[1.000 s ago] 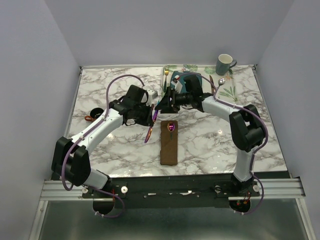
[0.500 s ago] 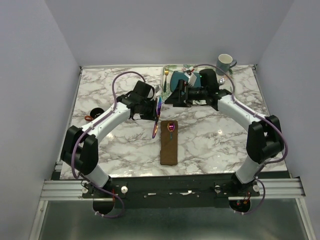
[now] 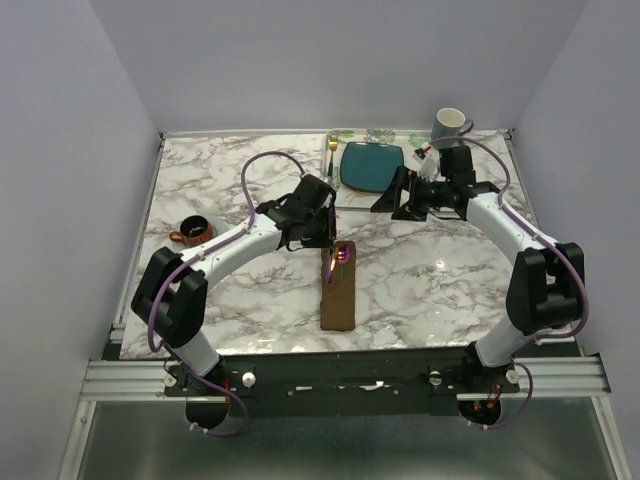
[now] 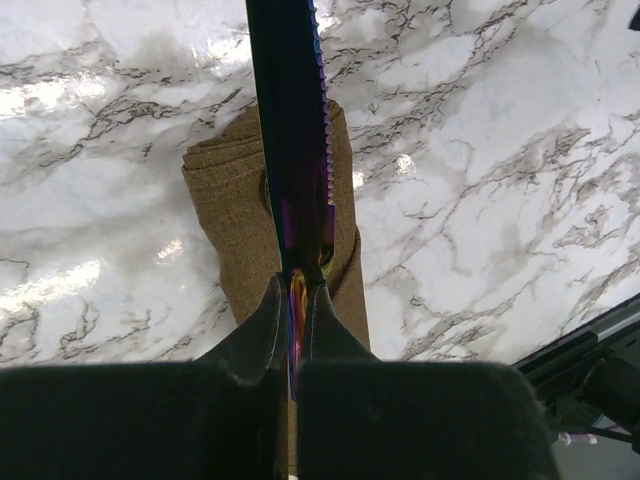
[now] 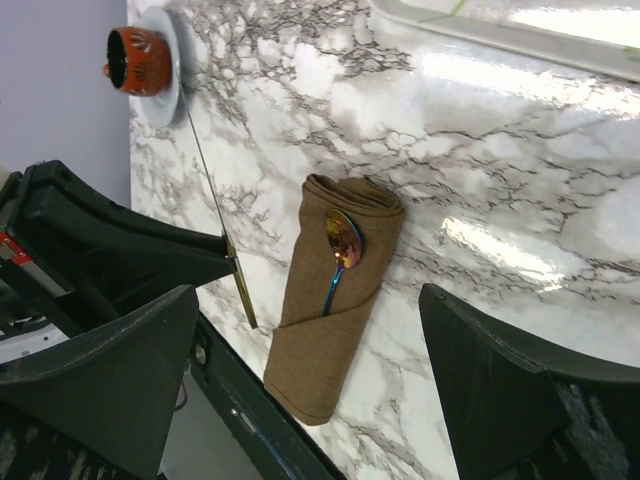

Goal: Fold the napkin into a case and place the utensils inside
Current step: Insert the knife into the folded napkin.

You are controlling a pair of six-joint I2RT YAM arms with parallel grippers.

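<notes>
I need to lower the knife (image 4: 290, 120) into the pocket beside the spoon, then open my left gripper: the knife hangs high above the napkin, so opening now would drop it short.
The napkin (image 3: 338, 295) lies folded into a narrow brown case near the table's front middle. A rainbow spoon (image 3: 345, 255) sits tucked in its pocket, bowl at the far end. My left gripper (image 3: 325, 238) is shut on a serrated iridescent knife (image 4: 290, 120). In the left wrist view the blade points away from the fingers, over the napkin (image 4: 225, 190). My right gripper (image 3: 400, 193) hangs open and empty near the teal plate. Its wrist view looks down on the napkin (image 5: 345, 300), the spoon (image 5: 342, 245) and the knife (image 5: 215, 225) seen edge-on.
A teal plate (image 3: 372, 166) and a gold fork (image 3: 332, 150) rest on the leaf-printed placemat (image 3: 395, 135) at the back. A grey mug (image 3: 450, 126) stands at the back right. An orange cup on a saucer (image 3: 190, 232) sits at the left.
My left gripper has carried the knife rightward, from left of the napkin to above its far end. The right arm has pulled back to the right and its jaws have opened wider.
</notes>
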